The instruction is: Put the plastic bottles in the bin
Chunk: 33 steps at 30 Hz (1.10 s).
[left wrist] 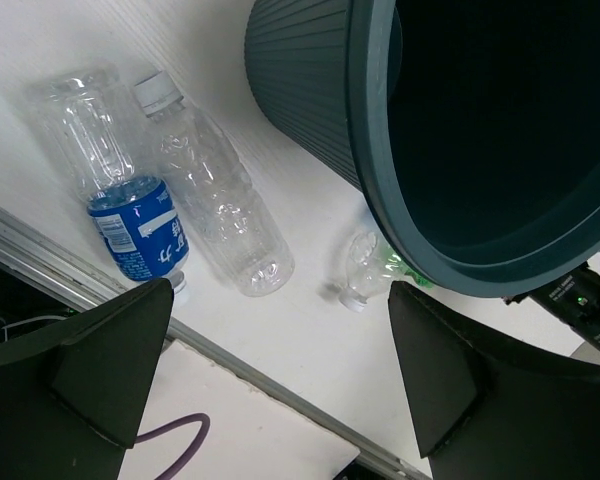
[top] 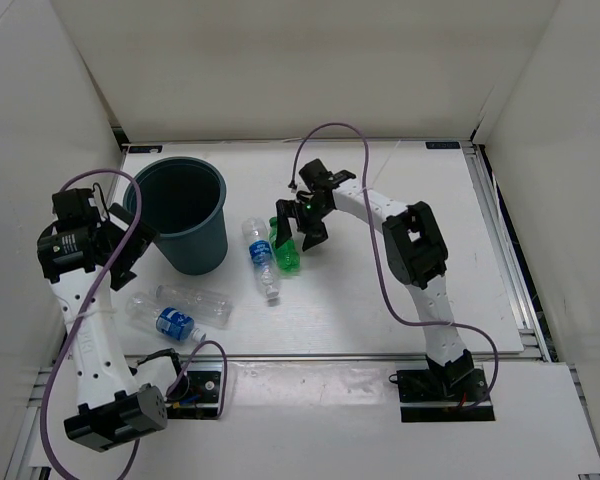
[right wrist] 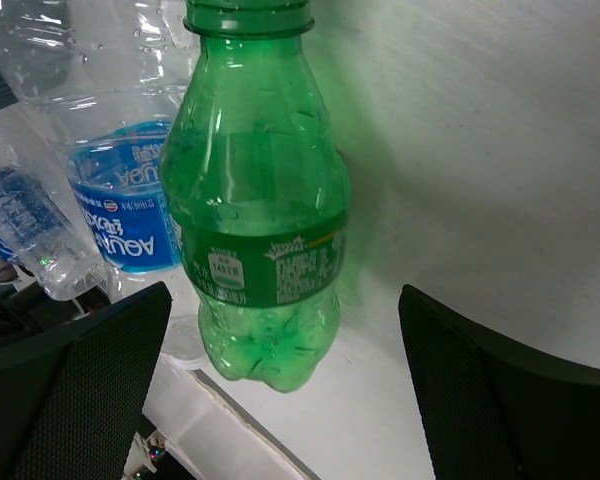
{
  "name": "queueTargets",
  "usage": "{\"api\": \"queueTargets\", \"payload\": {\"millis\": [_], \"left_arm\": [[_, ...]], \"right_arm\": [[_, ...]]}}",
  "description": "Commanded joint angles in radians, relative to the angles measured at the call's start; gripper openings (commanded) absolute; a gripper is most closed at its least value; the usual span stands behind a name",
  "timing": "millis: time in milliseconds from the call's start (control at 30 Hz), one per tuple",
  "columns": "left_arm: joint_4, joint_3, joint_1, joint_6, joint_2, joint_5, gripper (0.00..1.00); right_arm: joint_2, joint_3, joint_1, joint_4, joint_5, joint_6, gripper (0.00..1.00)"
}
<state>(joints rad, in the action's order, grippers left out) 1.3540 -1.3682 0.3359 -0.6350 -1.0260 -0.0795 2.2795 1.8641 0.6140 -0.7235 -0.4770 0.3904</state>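
The lower body of the green bottle, below its label, is between my right gripper's open fingers. My right gripper needs to close on the bottle, because it would hold it now.
The dark teal bin (top: 196,252) stands upright at the back left. Right of it lie a green bottle (top: 288,256) and a small clear bottle with a blue label (top: 263,257), side by side. My right gripper (top: 298,232) hangs open over the green bottle's base. In the right wrist view the green bottle (right wrist: 255,220) lies between the spread fingers of the right gripper (right wrist: 285,335), untouched. My left gripper (top: 135,250) is open beside the bin, holding nothing. Two more clear bottles (top: 177,312) lie near the front left, one blue-labelled (left wrist: 130,225), one bare (left wrist: 220,205).
The bin's rim (left wrist: 380,205) fills the upper right of the left wrist view, close to the open left gripper (left wrist: 280,300). A metal rail (top: 380,356) runs along the table's front edge. White walls close in the back and sides. A purple cable (top: 325,130) arcs above the right arm.
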Motion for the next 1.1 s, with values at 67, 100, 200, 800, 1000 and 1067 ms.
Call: {"api": "queueTargets", "payload": {"millis": [67, 100, 200, 800, 1000, 1067], "left_arm": [[0.066, -0.017, -0.006, 0.015, -0.017, -0.029, 1.00], [0.066, -0.017, -0.006, 0.015, -0.017, -0.029, 1.00], [0.066, -0.017, -0.006, 0.015, -0.017, -0.039, 1.00], [0.046, -0.051, -0.006, 0.043, -0.008, -0.128, 1.00], [0.046, -0.051, -0.006, 0.043, -0.008, -0.118, 1.00], [0.046, -0.051, -0.015, 0.043, -0.008, -0.128, 1.00]], "right_arm": [[0.020, 0.020, 0.007, 0.002, -0.028, 0.008, 0.92], [0.020, 0.011, 0.007, 0.012, -0.028, 0.008, 0.89], [0.020, -0.020, -0.003, 0.012, -0.054, -0.001, 0.67], [-0.347, 0.074, -0.001, 0.053, -0.083, 0.083, 0.27], [-0.226, 0.462, 0.102, 0.053, -0.078, 0.117, 0.26], [-0.131, 0.637, 0.131, 0.085, -0.092, 0.117, 0.31]]}}
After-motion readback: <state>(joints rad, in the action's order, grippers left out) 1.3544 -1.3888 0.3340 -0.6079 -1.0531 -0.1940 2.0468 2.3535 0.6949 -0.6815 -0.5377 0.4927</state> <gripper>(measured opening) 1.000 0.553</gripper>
